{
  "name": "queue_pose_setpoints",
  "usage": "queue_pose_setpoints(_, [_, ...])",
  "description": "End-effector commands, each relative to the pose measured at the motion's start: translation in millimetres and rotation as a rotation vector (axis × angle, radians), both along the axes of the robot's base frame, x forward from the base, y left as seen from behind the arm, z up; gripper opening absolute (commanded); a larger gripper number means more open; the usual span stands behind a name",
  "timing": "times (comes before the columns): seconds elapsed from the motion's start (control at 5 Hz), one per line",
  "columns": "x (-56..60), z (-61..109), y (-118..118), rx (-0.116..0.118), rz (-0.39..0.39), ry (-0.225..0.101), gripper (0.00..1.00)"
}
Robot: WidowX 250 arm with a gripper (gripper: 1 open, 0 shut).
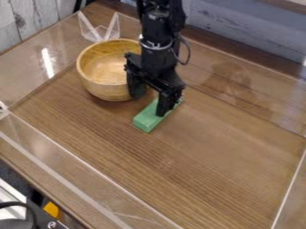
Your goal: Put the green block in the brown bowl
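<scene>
My gripper is due to pick up the green block (148, 120) by its long sides next, to put it in the brown bowl.
The green block (148, 120) lies flat on the wooden table, just right of and in front of the brown bowl (93, 82). My gripper (157, 98) points straight down over the block's far end. Its black fingers (139, 89) stand open, one on either side of that end, low near the table. The fingers and the arm hide the far end of the block. Nothing lies in the part of the bowl that shows. The bowl's right rim sits close to the gripper's left finger.
A clear plastic wall (72, 161) borders the wooden tabletop (216, 143) along its front and left. A clear folded plastic piece (98, 27) stands behind the bowl. Grey planks (257, 27) line the back.
</scene>
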State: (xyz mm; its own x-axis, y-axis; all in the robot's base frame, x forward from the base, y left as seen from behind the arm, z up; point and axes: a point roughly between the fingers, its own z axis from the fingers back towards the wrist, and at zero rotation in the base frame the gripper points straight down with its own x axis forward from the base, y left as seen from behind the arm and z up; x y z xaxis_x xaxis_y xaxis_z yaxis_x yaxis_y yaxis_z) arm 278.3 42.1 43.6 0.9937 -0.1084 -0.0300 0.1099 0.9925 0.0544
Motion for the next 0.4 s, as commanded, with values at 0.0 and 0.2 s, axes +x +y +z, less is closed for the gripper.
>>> queue_pose_setpoints(0.0, [6.7, -3.5, 5.6, 0.004, 0.002, -0.027, 1.00])
queue_pose_setpoints(0.2, [8.5, -12.7, 2.1, 0.002, -0.077, -0.021, 0.00])
